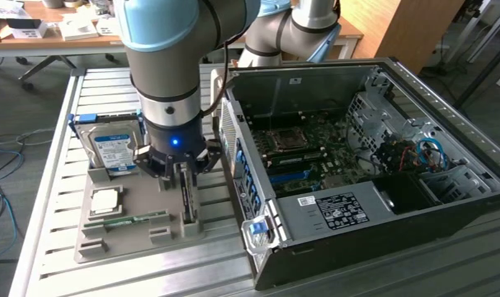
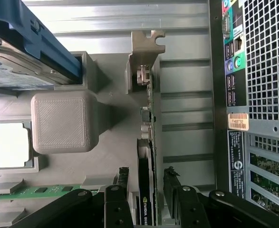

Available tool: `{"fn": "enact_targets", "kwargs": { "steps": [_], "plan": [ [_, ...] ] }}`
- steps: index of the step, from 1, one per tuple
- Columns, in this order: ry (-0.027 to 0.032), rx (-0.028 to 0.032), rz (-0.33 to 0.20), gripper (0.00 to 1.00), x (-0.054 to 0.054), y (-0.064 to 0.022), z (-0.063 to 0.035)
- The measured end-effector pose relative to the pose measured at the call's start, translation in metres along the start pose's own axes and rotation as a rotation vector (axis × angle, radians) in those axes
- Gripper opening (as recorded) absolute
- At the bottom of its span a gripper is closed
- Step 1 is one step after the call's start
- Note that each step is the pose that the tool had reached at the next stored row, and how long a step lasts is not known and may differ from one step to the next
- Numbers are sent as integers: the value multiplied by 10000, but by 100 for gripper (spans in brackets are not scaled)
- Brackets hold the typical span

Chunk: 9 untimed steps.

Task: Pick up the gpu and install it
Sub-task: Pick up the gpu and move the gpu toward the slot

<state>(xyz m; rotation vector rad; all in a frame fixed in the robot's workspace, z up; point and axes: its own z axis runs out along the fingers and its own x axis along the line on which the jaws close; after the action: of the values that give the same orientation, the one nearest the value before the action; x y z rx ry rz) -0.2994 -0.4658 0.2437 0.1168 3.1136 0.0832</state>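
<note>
My gripper takes hold of the GPU across its free upper edge (image 1: 183, 170) next, since its lower edge is down in the tray's slot (image 1: 190, 229).
The gpu (image 1: 188, 207) stands on edge in a slot of the grey tray (image 1: 126, 244), a thin dark card seen blade-like. In the wrist view the gpu (image 2: 146, 152) runs lengthwise, its pale metal bracket (image 2: 144, 47) at the far end. My gripper (image 1: 182, 176) hangs straight over the card. It is open: in the wrist view the gripper (image 2: 146, 175) straddles the card with one dark finger on each side. Small gaps show between the fingers (image 2: 123, 179) and the card. The open computer case (image 1: 448, 133) lies beside the tray, towards the exterior view's right.
On the tray are a silver blue-labelled hard drive (image 1: 114, 148) in a blue frame, a square processor (image 1: 106, 199) and a green memory stick (image 1: 130, 218). The case's rear panel (image 2: 263, 71) stands close beside the gpu. A motherboard (image 1: 304, 154) lies inside the case.
</note>
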Motion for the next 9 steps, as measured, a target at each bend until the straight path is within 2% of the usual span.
{"fn": "enact_targets", "kwargs": {
  "steps": [9],
  "plan": [
    [1, 0, 0, 43, 1, -2, 43]
  ]
}}
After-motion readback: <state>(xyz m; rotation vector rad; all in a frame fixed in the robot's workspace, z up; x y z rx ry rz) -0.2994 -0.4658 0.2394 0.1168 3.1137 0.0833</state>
